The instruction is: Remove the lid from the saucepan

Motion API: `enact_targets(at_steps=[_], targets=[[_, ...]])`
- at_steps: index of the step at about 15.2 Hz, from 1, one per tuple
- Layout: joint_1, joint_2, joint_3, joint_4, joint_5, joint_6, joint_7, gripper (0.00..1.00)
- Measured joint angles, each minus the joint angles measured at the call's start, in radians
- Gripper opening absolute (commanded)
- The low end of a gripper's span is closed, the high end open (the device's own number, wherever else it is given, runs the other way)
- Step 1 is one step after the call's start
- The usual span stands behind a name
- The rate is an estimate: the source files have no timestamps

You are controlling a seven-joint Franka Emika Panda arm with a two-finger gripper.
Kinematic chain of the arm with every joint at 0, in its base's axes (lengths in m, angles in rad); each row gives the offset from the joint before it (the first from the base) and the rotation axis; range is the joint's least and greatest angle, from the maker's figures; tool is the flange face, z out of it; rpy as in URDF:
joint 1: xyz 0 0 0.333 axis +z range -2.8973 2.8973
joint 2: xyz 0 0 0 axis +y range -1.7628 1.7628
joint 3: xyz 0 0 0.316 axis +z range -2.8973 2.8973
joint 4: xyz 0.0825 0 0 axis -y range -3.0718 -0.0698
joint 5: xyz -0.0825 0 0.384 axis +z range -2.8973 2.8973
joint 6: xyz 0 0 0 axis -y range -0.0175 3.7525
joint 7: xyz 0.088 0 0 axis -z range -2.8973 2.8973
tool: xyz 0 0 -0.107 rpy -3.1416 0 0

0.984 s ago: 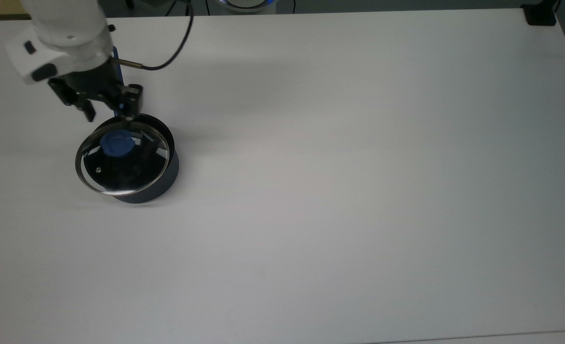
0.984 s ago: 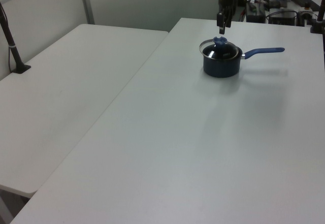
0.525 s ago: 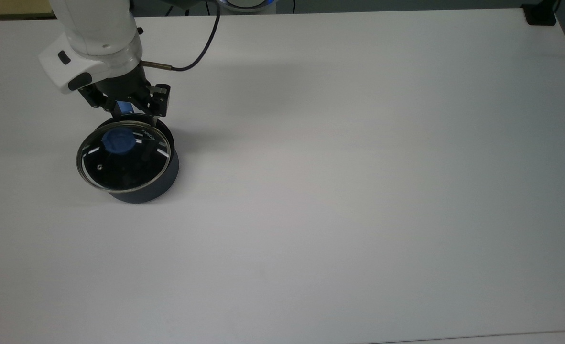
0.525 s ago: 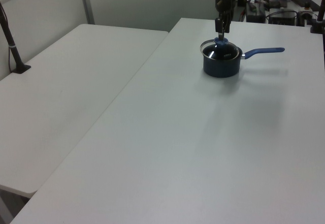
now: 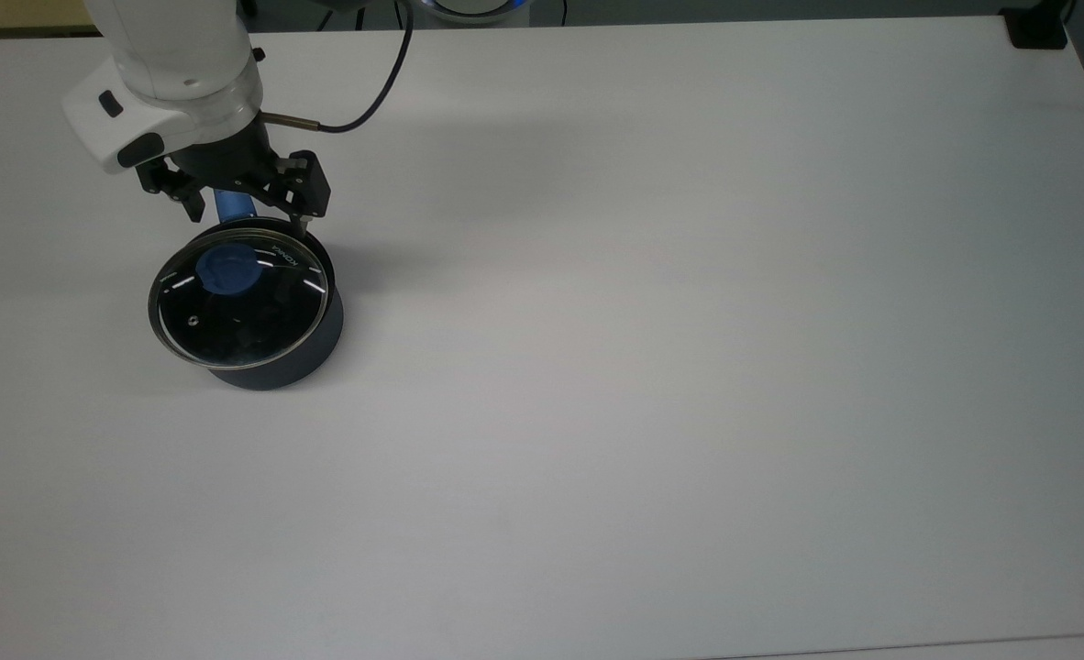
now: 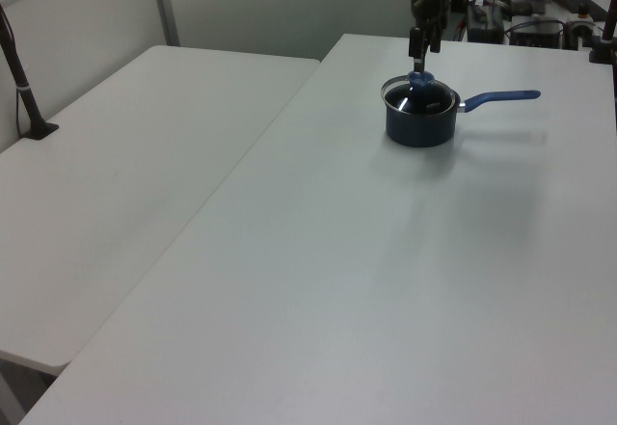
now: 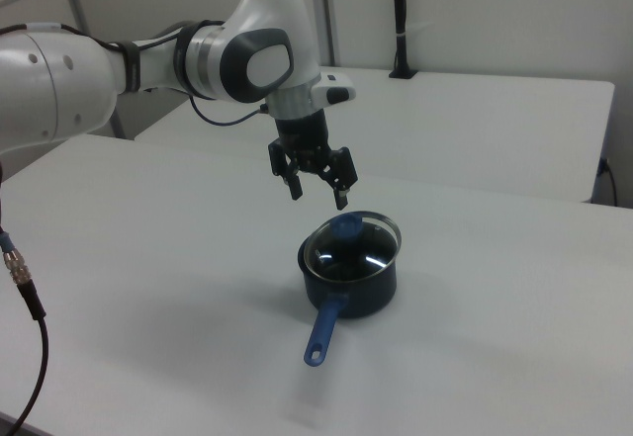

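I should next pick up the glass lid by its blue knob [image 6: 421, 79] with my gripper to take the lid off the saucepan [image 6: 419, 128].
The saucepan [image 5: 317, 344] is a small dark navy pot near the top view's left edge. Its blue handle [image 7: 321, 332] points toward the camera in the right view and to the right in the left view [image 6: 501, 98]. The clear glass lid [image 5: 239, 302] with its blue knob [image 5: 227, 268] rests on the saucepan [image 6: 419, 128]. My gripper [image 5: 247, 214] hangs open just above the lid [image 7: 353, 245], by the rim on the handle side. Its two fingers straddle nothing. In the right view the gripper [image 7: 317, 196] is up and left of the knob [image 7: 343, 226].
The white table [image 5: 643, 367] stretches wide to the top view's right. A black clamp [image 5: 1037, 32] sits at its far right corner. The arm's cable [image 5: 372, 96] loops behind the gripper. A second table [image 6: 125, 155] with a black post [image 6: 21, 83] adjoins at the left view's left.
My gripper moved toward the top view's right, over the pan's handle-side rim. Its fingers spread wider in the last half second. The lid sits a little flatter on the pan.
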Motion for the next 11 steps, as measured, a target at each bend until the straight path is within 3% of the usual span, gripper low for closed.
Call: enact_targets(at_steps=[11], targets=[[-0.049, 0.0, -0.007, 0.0, 0.0, 0.014, 0.006, 1.0]])
